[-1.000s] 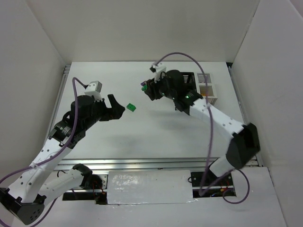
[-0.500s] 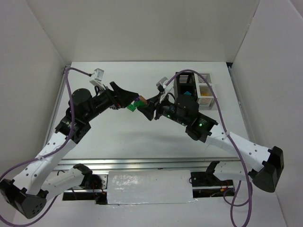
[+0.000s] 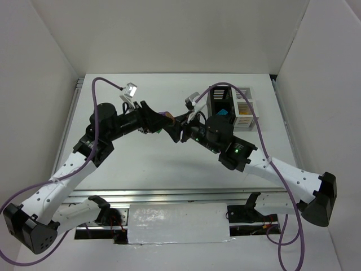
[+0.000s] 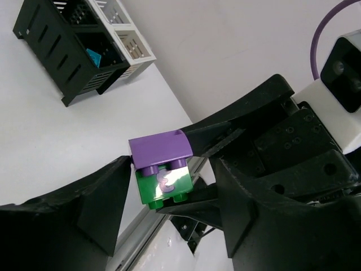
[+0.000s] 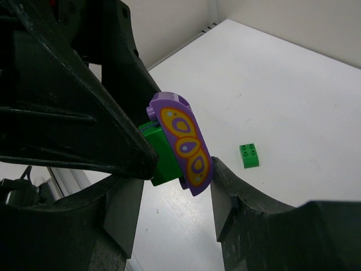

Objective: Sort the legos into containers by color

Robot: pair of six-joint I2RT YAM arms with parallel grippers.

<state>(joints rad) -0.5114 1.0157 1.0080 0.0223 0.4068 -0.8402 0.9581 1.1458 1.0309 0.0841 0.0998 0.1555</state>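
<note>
The joined legos would stay in my right gripper if I lifted my left gripper now, as there is a gap between them and one left finger.
Above the table's middle my two grippers meet on one pair of joined legos, a purple piece (image 4: 158,148) with a yellow butterfly pattern (image 5: 183,141) stuck to a green brick (image 4: 166,183). My right gripper (image 5: 177,175) is shut on the pair, one finger on the purple piece and the other under the green brick. My left gripper (image 4: 175,169) stands round the green brick with one finger against it and a gap at the other. Another green lego (image 5: 249,155) lies on the table below. The containers (image 3: 221,101) stand at the back right, and a teal lego (image 4: 93,56) lies in a black one (image 4: 62,45).
White bins (image 3: 245,107) adjoin the black ones on their right. Purple cables arch over both arms. White walls close in the table on the left, back and right, and a metal rail runs along the near edge.
The right arm, already left of the bins with the legos, moved them a little toward the front. The left arm reached right to meet it, and its jaws have narrowed about the green brick.
</note>
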